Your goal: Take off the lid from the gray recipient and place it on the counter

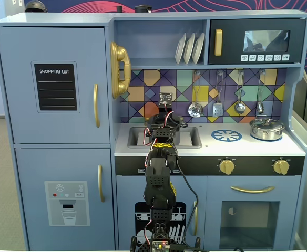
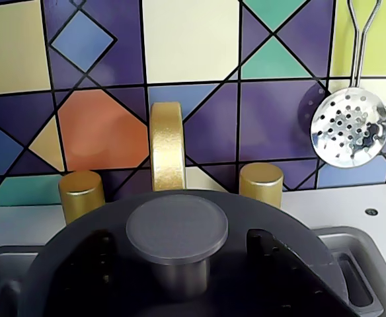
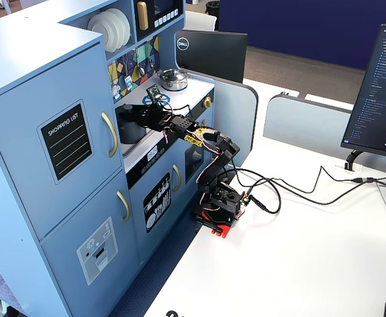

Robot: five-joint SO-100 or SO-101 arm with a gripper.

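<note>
My gripper grabs the lid by its round central knob next, to uncover the gray recipient and set the lid on the white counter.
The dark-gray lid fills the bottom of the wrist view, and its round central knob points up at the camera. My gripper is open. One black finger stands left of the knob and the other right of it, each with a gap. In a fixed view the gray recipient stands in the sink with the gripper on top of it. In the front fixed view the arm hides the pot. The white counter runs to the right.
A gold faucet and two gold taps stand just behind the lid. A slotted spoon hangs on the tiled wall. A shiny silver pot sits at the counter's right end, beside the blue burner ring.
</note>
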